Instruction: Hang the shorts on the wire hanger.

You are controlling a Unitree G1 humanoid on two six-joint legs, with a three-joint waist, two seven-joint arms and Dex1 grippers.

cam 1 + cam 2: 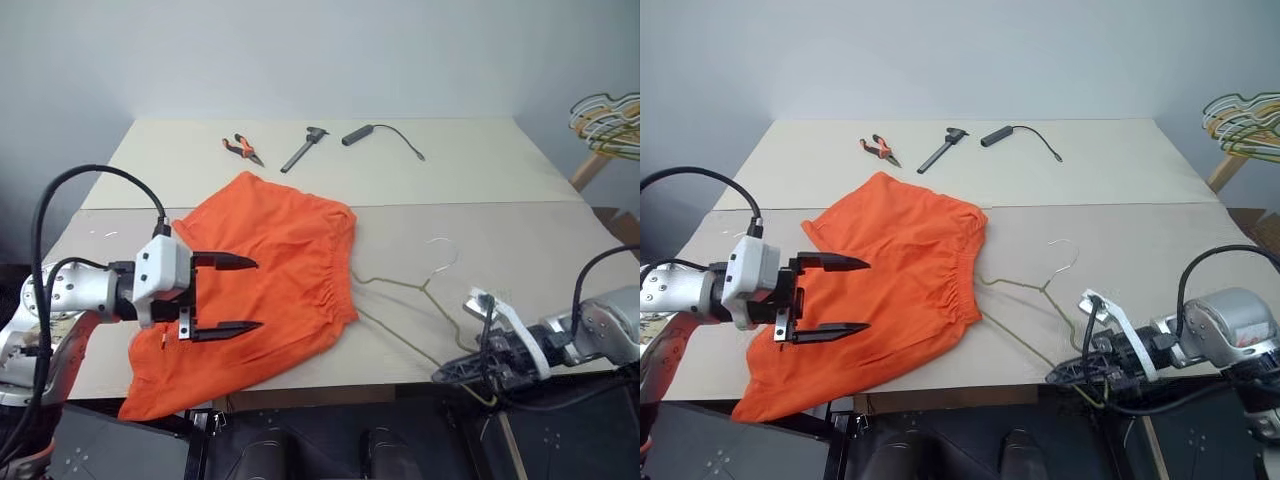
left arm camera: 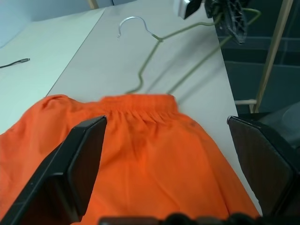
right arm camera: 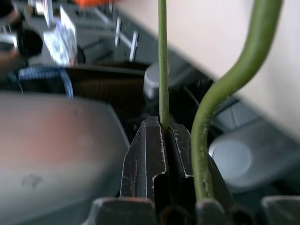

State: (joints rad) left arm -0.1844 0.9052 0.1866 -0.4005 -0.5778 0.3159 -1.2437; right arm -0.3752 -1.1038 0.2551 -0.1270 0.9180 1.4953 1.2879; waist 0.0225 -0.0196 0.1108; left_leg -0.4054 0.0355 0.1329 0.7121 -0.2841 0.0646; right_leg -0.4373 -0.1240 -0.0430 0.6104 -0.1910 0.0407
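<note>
The robot's left gripper next needs to pinch the near side of the shorts, below the gathered waistband (image 1: 343, 228) (image 2: 105, 104), to hang the shorts, as they still lie loose on the tabletop while the right gripper already holds the hanger.
The orange shorts (image 1: 270, 255) lie spread on the table, waistband toward the right, with one leg drooping over the front edge. Over their left part hovers my left gripper (image 1: 256, 294), open and pointing right, nothing between its fingers (image 2: 79, 159). The olive wire hanger (image 1: 415, 295) is held just above the table, its left end inside the waistband, its hook (image 1: 445, 250) pointing away from me. Its lower corner sticks out past the table's front edge. There my right gripper (image 1: 447, 374) is shut on the hanger's thin wire (image 3: 162, 70), with a second strand (image 3: 220, 93) running beside the fingers.
Orange-handled pliers (image 1: 243, 149), a dark hand tool (image 1: 305, 148) and a black cable with a cylindrical handle (image 1: 375, 133) lie along the table's far side. Bunched coloured hangers (image 1: 608, 118) sit on a wooden rack at the far right. A seam (image 1: 480, 204) crosses the tabletop.
</note>
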